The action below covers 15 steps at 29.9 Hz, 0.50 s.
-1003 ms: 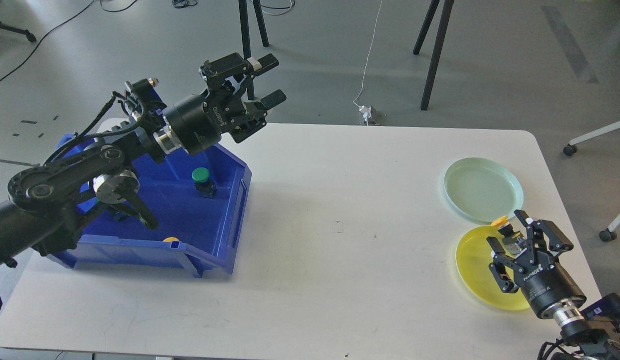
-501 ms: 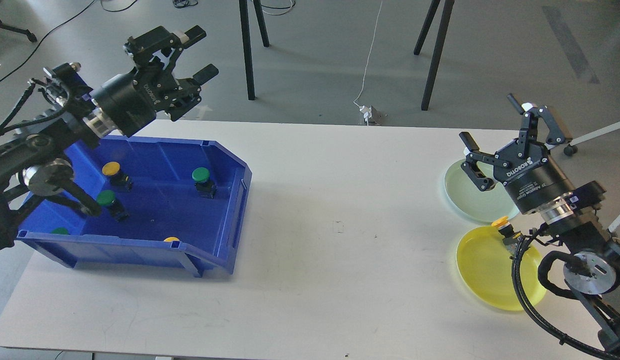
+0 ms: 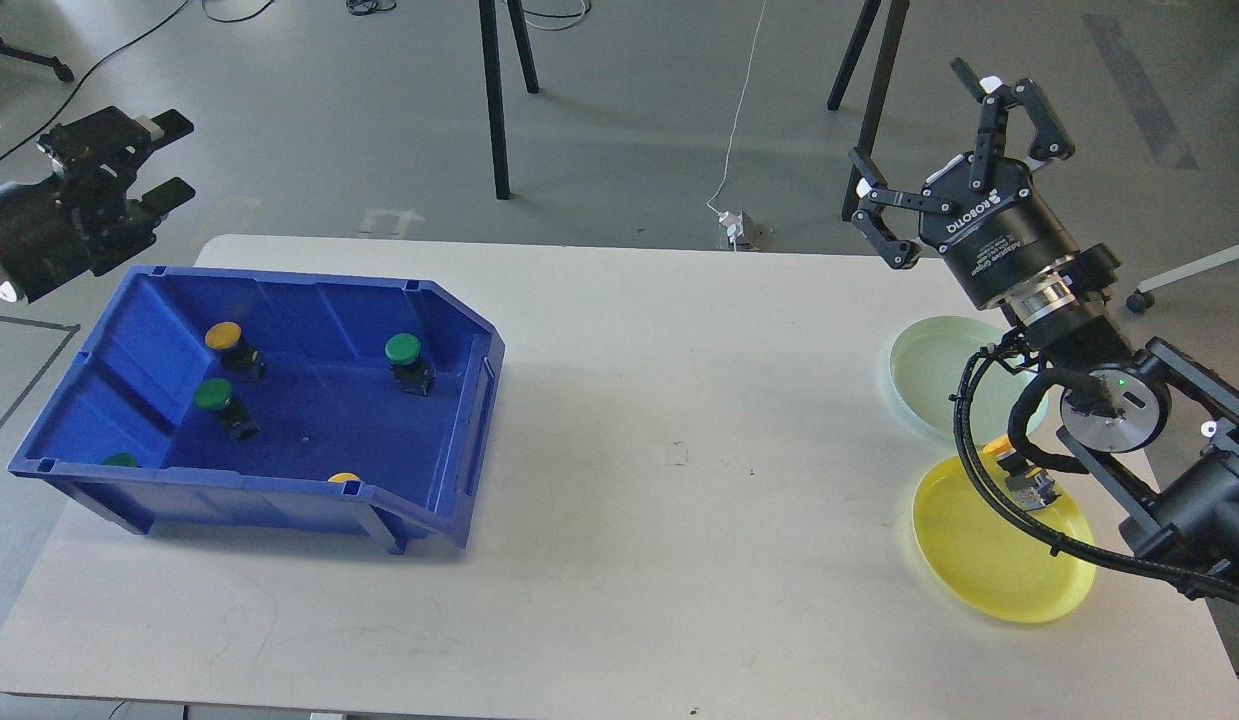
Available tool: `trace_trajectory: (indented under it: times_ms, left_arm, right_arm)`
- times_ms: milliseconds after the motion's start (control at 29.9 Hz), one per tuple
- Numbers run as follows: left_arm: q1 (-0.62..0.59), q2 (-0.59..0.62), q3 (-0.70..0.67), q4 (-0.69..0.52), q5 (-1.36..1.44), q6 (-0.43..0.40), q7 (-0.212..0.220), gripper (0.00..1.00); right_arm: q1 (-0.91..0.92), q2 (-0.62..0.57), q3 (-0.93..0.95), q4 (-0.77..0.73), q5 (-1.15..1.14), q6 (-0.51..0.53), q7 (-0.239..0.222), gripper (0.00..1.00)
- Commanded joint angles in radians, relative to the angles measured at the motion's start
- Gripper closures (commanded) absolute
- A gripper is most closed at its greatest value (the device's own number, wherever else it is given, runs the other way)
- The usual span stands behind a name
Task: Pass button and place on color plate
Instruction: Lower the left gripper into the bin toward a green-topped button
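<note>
My left gripper reaches the green button and takes its green cap (image 3: pixel 213 394) next, which leaves the green button's black body (image 3: pixel 236 421) free for the handover.
A blue bin (image 3: pixel 449 330) at the left holds a yellow button (image 3: pixel 224 336), two green buttons (image 3: pixel 403 349) (image 3: pixel 214 395), and two more at its front wall. A yellow plate (image 3: pixel 989 570) at the right carries a yellow button (image 3: pixel 1019 478), partly hidden by my right arm's cable. A pale green plate (image 3: pixel 929 365) lies behind it. My right gripper (image 3: pixel 919 150) is open and empty, raised above the table's far right edge. My left gripper (image 3: pixel 164 160) is open and empty, raised beyond the bin's far left corner.
The white table (image 3: pixel 679 450) stretches between the bin and the plates. Black stand legs (image 3: pixel 499 90) and a white cable with a plug (image 3: pixel 734 228) are on the floor behind the table. A chair base (image 3: pixel 1189 270) is at the far right.
My right gripper let go of the yellow button on the yellow plate and rose up and back. My left arm swung left, away from over the bin, uncovering its buttons.
</note>
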Motion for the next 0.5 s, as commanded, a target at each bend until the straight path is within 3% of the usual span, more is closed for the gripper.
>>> trace_trajectory:
  times_ms: [0, 201, 468]
  left_arm:
    - [-0.013, 0.072, -0.003, -0.087, 0.310, 0.000, 0.000, 0.13]
    - [-0.012, 0.086, 0.010, -0.194, 0.729, 0.000, 0.000, 0.13]
    - [-0.005, 0.053, 0.027, -0.160, 1.018, 0.000, 0.000, 0.14]
  right_arm:
    - [-0.009, 0.001, 0.000, -0.001, 0.000, 0.005, 0.001, 0.01]
    - [-0.020, -0.008, 0.005, 0.001, 0.000, 0.005, 0.001, 0.01]
    - [-0.051, -0.014, 0.012, 0.004, 0.000, 0.005, 0.001, 0.01]
